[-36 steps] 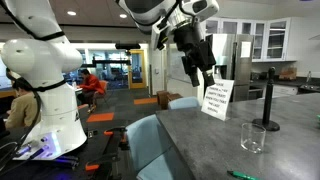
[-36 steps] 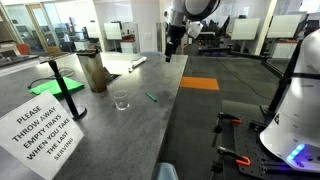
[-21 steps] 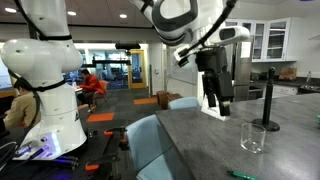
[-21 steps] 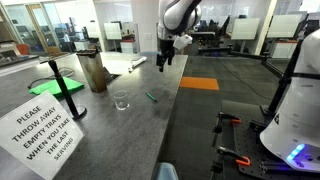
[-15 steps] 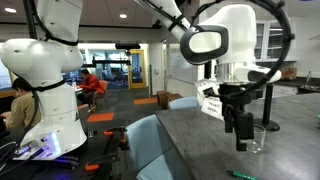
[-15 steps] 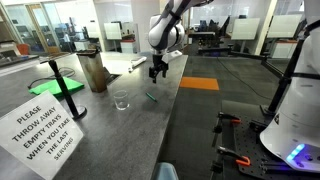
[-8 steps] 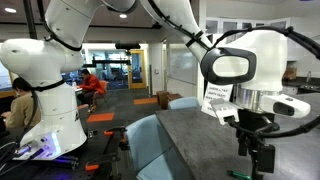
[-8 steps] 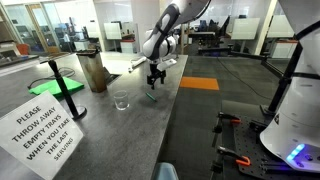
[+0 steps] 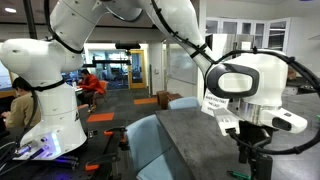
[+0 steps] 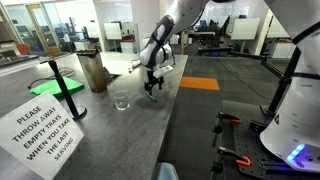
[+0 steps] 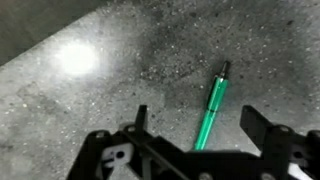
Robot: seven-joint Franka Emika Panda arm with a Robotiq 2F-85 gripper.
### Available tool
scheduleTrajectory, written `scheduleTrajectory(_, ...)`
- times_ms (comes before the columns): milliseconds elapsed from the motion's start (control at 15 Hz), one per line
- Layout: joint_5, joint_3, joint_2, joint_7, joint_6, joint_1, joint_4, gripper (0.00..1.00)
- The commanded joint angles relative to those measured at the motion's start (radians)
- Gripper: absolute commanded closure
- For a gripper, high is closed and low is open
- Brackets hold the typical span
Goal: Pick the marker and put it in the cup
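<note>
My gripper should move about 3 cm outward and about 2 cm down to the marker before closing: the green marker (image 10: 152,98) lies between my open fingers but below them in an exterior view.
The green marker (image 11: 211,105) lies flat on the grey speckled counter. In the wrist view it sits between my open fingers, its dark tip pointing away. My gripper (image 11: 198,115) is open and low over it, with one finger (image 11: 140,118) on each side and neither touching it. In an exterior view my gripper (image 10: 152,86) hangs just above the marker (image 10: 152,98). The clear cup (image 10: 121,101) stands on the counter a short way beside it. In an exterior view my arm (image 9: 250,95) hides the cup.
A black post on a round black base (image 10: 56,78) and a brown bag-like object (image 10: 95,72) stand further along the counter. A white paper sign (image 10: 45,130) stands near the camera. The counter edge (image 10: 180,100) runs close beside the marker.
My arm has swung over the counter and come down from high above to just over the marker. The marker and cup have not moved.
</note>
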Motion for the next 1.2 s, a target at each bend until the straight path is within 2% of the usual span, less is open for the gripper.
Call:
scheduleTrajectory(0,0.018,0.015,0.024,0.028,0.005,-0.005,0.029,0.06)
scheduleTrajectory(133,0.018,0.019,0.033,0.032,0.01,-0.003,0.036,0.14)
scheduleTrajectory(333,0.016,0.021,0.048,0.033,0.012,-0.001,0.049,0.16)
scheduleTrajectory(400,0.013,0.02,0.055,0.036,0.017,0.003,0.053,0.19)
scheduleTrajectory(600,0.014,0.024,0.073,0.039,0.013,0.004,0.072,0.19)
scheduleTrajectory(667,0.013,0.024,0.079,0.04,0.012,0.006,0.079,0.28)
scheduleTrajectory(733,0.013,0.025,0.083,0.041,0.013,0.007,0.082,0.45)
scheduleTrajectory(1133,0.014,0.027,0.087,0.033,0.024,0.006,0.097,0.9)
